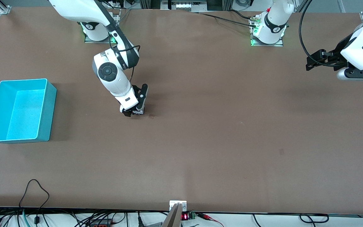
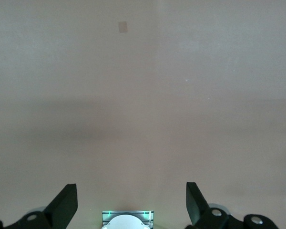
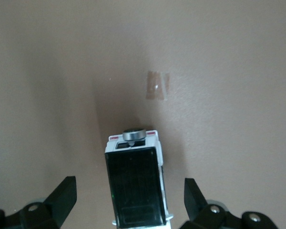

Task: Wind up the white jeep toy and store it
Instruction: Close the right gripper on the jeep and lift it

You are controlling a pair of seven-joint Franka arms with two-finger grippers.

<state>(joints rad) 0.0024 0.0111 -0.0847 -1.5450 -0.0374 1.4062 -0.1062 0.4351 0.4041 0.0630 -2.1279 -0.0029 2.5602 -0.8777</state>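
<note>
My right gripper grabs the white jeep by its black-roofed body (image 3: 136,186) next, to store it in the turquoise bin.
In the right wrist view the white jeep toy (image 3: 136,183), with its black ribbed roof and a round silver knob at one end, stands on the brown table between the fingers of my right gripper (image 3: 129,187). The jaws are open, with a gap on each side of the toy. In the front view my right gripper (image 1: 132,112) is down at the table near its middle, toward the right arm's end, and hides the jeep. My left gripper (image 1: 312,61) waits open and empty in the air over the left arm's end of the table; its fingers (image 2: 66,200) frame bare tabletop.
A turquoise bin (image 1: 48,110) stands empty at the right arm's end of the table. A small tape mark (image 3: 157,86) lies on the table just past the jeep. Another small patch (image 1: 281,152) lies nearer the front camera. Cables run along the table's front edge.
</note>
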